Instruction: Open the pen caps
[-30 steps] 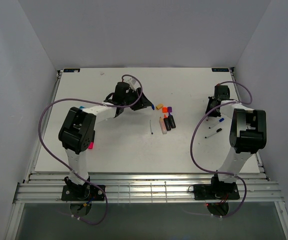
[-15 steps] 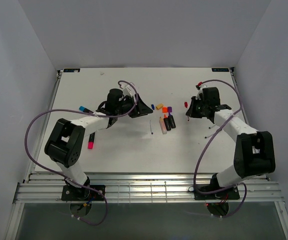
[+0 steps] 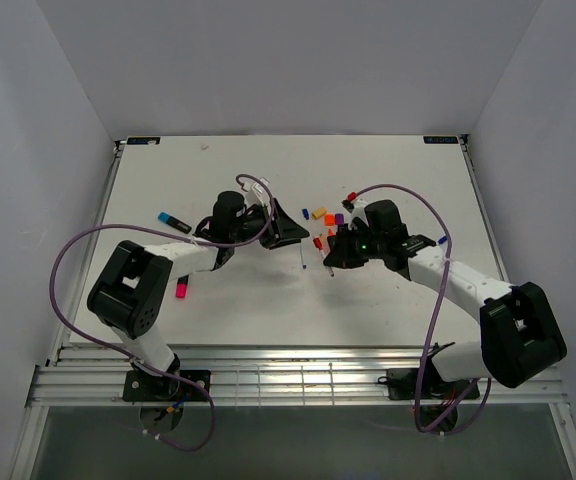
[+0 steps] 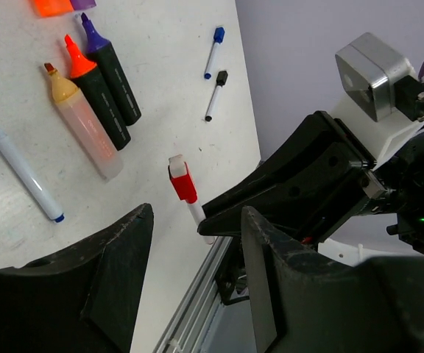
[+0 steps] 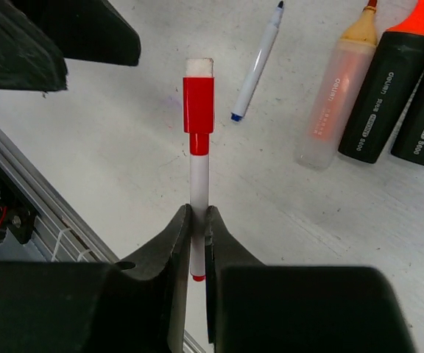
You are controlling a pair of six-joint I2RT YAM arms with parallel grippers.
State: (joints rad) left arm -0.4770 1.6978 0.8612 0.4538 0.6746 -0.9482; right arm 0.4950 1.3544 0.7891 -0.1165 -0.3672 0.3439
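Observation:
The left gripper will next grab the red pen cap (image 3: 318, 243) (image 4: 182, 182) to pull it open, and it will leave the white pen's body to the right gripper.
My right gripper (image 5: 198, 215) is shut on the barrel of a thin white pen (image 5: 199, 173), whose red pen cap (image 5: 198, 107) is still on and points away from the wrist. In the top view the right gripper (image 3: 329, 256) holds it near the table's middle, facing my left gripper (image 3: 294, 233). The left gripper (image 4: 197, 254) is open with nothing in it. The red pen cap (image 4: 182, 182) hovers just beyond its fingertips, apart from them. Loose orange (image 4: 50, 6) and purple (image 4: 85, 3) pen caps lie on the table.
Three uncapped highlighters (image 5: 389, 88) and a thin uncapped blue pen (image 5: 258, 62) lie below the held pen. Two small capped pens (image 4: 213, 73) lie farther right. A blue-tipped marker (image 3: 173, 221) and a magenta marker (image 3: 181, 290) lie left. The table's near rail (image 5: 20, 191) is close.
The right arm swung left from the table's right side to the middle, carrying the red-capped pen. The left gripper drew slightly nearer and opened a little wider.

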